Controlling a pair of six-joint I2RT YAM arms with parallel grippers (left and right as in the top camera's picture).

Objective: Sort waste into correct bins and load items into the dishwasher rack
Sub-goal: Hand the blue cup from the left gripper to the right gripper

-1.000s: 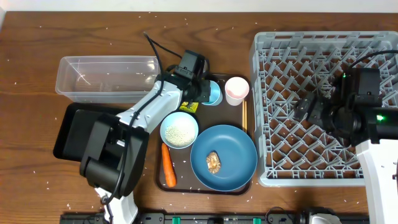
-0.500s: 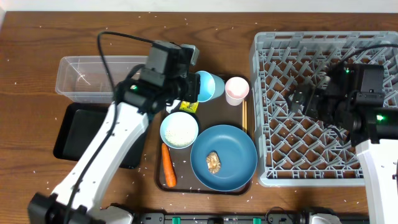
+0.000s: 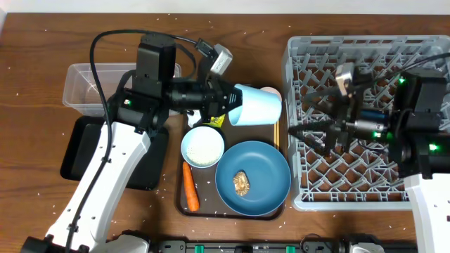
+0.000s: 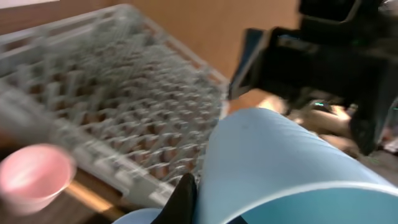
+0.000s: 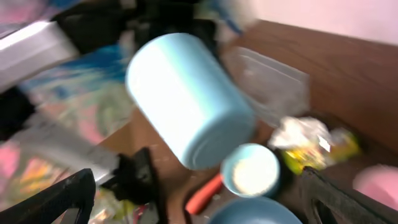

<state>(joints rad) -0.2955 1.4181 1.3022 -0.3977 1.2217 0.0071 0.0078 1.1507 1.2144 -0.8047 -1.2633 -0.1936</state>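
Note:
The light blue cup [image 3: 257, 105] should go into the rack rim-first, so my right gripper should next grab the cup around its closed base, opposite the held rim.
My left gripper [image 3: 228, 104] is shut on the rim of the light blue cup [image 3: 257, 105] and holds it on its side above the brown tray. The cup fills the lower right of the left wrist view [image 4: 280, 162], with one finger [image 4: 183, 199] on its wall. My right gripper [image 3: 309, 117] is open over the left part of the grey rack [image 3: 365, 63], facing the cup [image 5: 186, 99], not touching it. The pink cup [image 3: 273, 91] is half hidden behind the blue cup. The light blue bowl of rice [image 3: 203, 147], carrot [image 3: 190, 186], blue plate [image 3: 264, 169] with the brown lump [image 3: 242, 183] and chopsticks [image 3: 276, 130] lie on the tray.
The clear tub [image 3: 91, 88] stands at the back left, with the black tray [image 3: 76, 144] in front of it under my left arm. A crumpled napkin [image 5: 301, 134] and the yellow-green wrapper [image 5: 337, 144] lie by the bowl. The rack's wall [image 4: 124, 112] is close to the held cup.
My left arm has lifted the light blue cup off the tray and carried it right, tipping it sideways. My right gripper has swung left across the rack toward it, jaws wide.

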